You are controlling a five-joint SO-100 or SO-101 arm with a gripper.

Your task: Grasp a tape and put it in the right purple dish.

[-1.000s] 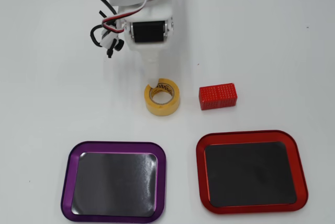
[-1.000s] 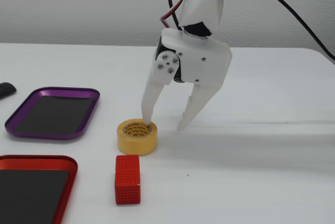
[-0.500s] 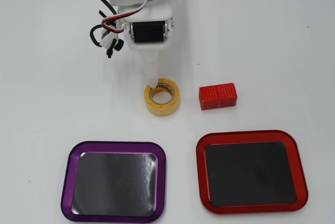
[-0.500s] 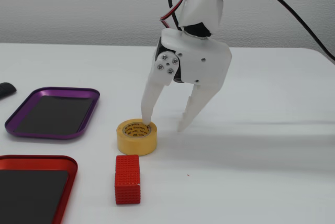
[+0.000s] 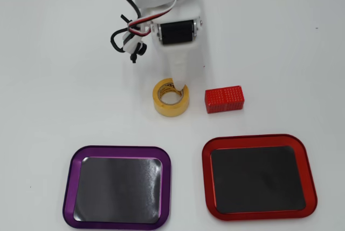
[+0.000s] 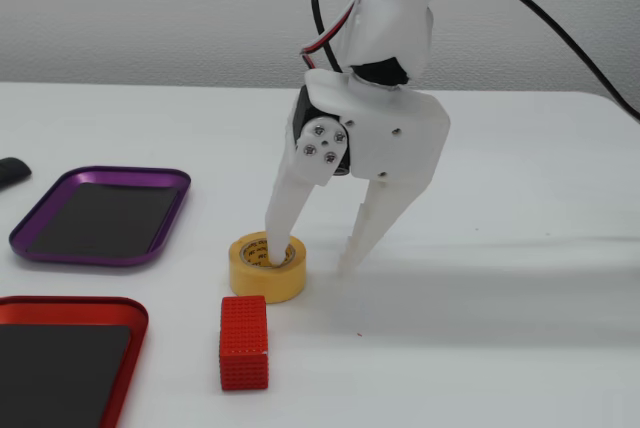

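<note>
My gripper grips the yellow tape by its ring's side next, so that it goes in the purple dish.
The yellow tape lies flat on the white table between the arm and the trays. My gripper stands open astride its rim. One white finger dips into the roll's core; the other finger is outside, on the side away from the trays. The purple dish sits at the lower left of the overhead view, at the left in the fixed view, with nothing in it.
A red textured block lies just beside the tape. A red-rimmed tray holds nothing, next to the purple dish. A small dark object lies at the fixed view's left edge.
The arm has shifted right in the overhead view and gone lower. Its finger now reaches deeper into the core, and the tape has slid a little toward the red block.
</note>
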